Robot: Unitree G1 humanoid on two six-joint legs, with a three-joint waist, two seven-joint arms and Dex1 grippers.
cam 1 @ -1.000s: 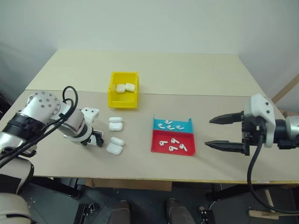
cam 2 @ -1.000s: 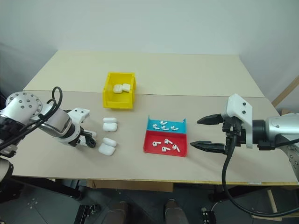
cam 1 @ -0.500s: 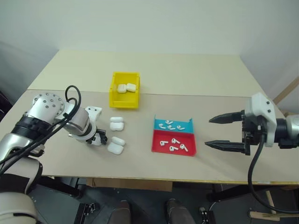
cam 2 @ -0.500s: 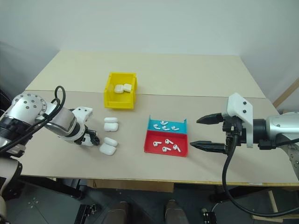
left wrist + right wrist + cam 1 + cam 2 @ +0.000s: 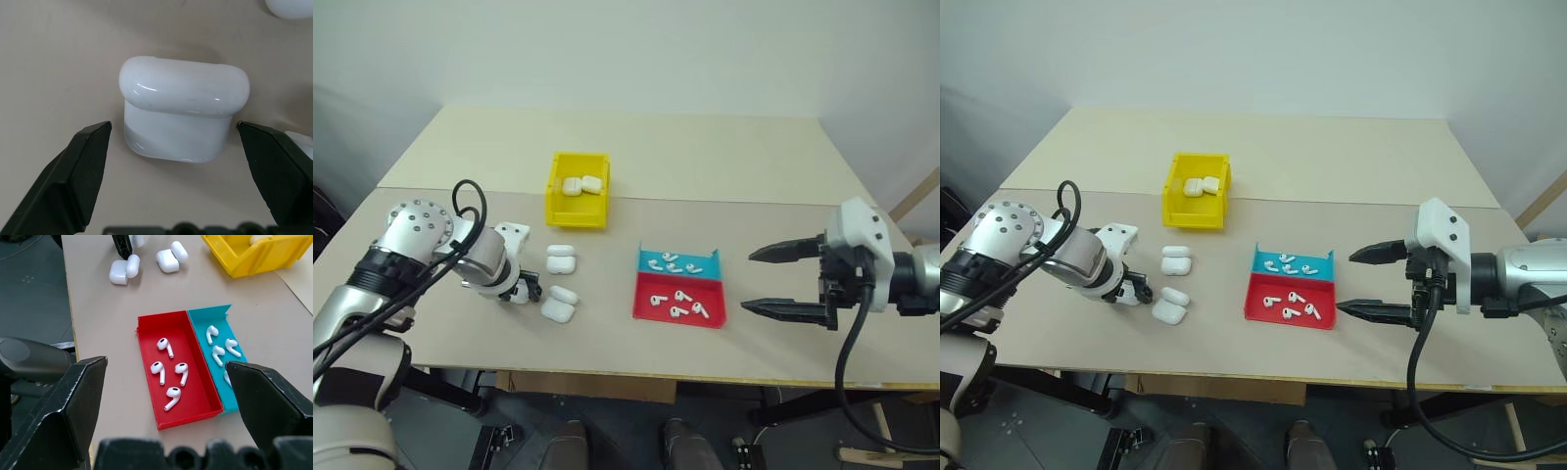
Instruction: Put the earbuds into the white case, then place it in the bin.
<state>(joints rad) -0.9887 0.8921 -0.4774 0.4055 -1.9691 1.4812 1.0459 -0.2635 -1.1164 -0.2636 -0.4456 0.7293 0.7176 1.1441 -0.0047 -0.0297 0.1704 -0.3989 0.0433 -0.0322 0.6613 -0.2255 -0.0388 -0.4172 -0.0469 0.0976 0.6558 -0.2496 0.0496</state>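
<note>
My left fingers are on either side of the white case's body and would hold it, so they should close now.
The near white case (image 5: pixel 183 115) lies on the table with its lid open, and my left gripper (image 5: pixel 172 126) points down at it. Both black fingers (image 5: pixel 83 161) flank the case with a gap on each side, open and holding nothing. In the head views the left gripper (image 5: pixel 529 292) sits right over that case, just left of two others (image 5: pixel 558 305). A second open case (image 5: pixel 560 259) lies behind it. The earbuds (image 5: pixel 168 364) lie loose in a red-and-blue tray (image 5: pixel 641 294). My right gripper (image 5: pixel 749 281) hovers open to the tray's right. The yellow bin (image 5: pixel 576 217) stands behind the cases.
Two more white cases (image 5: pixel 579 184) lie inside the bin. The tray's blue half (image 5: pixel 195 318) holds several earbuds, as does the red half. The table's front edge (image 5: pixel 636 377) runs close below the tray and cases.
The left arm's elbow has swung in toward the table while its gripper stays beside the near case. The right arm has not moved. The camera has shifted slightly.
</note>
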